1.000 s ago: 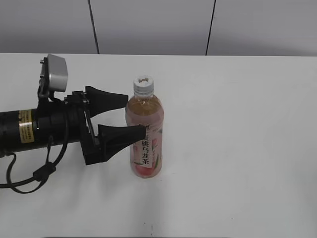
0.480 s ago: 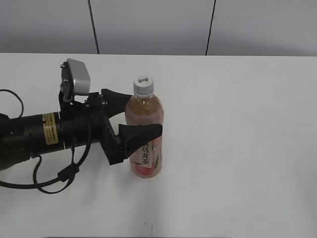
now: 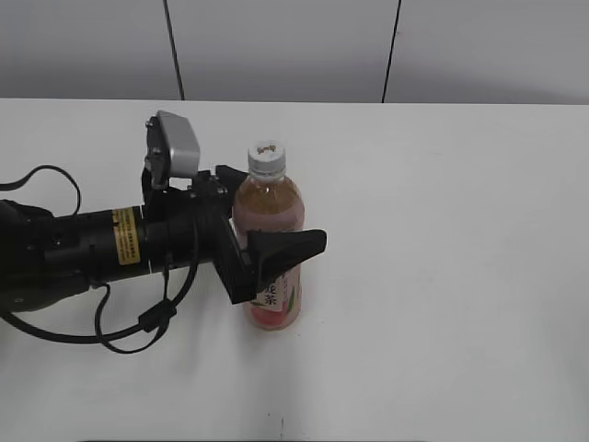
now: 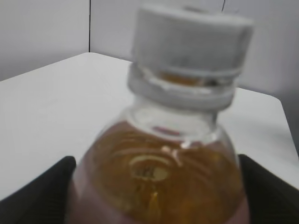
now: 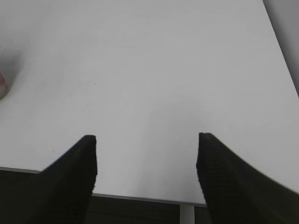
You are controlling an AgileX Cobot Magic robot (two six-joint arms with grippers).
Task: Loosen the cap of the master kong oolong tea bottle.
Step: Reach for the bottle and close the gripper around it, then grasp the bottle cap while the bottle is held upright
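The tea bottle's shoulder [image 3: 268, 191] slopes in toward the cap, so my left gripper will next grab the straight-sided body [image 3: 270, 224] below it to loosen the cap.
The master kong oolong tea bottle [image 3: 270, 207] stands upright on the white table, with amber tea and a pink label. Its white ribbed cap [image 3: 266, 158] is on. My left gripper [image 3: 279, 221] is open and straddles the bottle's body below the shoulder. One finger is in front of the label and the other is behind the bottle. In the left wrist view the bottle [image 4: 159, 172] fills the space between the two black fingers, with the cap [image 4: 189, 37] above. My right gripper [image 5: 147, 149] is open and empty, away from the bottle.
The white table [image 3: 442, 230] stretches right of the bottle. A grey panelled wall [image 3: 285, 46] stands behind it. In the right wrist view the table's edge [image 5: 140, 198] runs just under the fingers. A pink sliver [image 5: 2, 86] shows at that view's left edge.
My left arm has moved right, so the open fingers went from just short of the bottle to either side of its body. The bottle has not moved.
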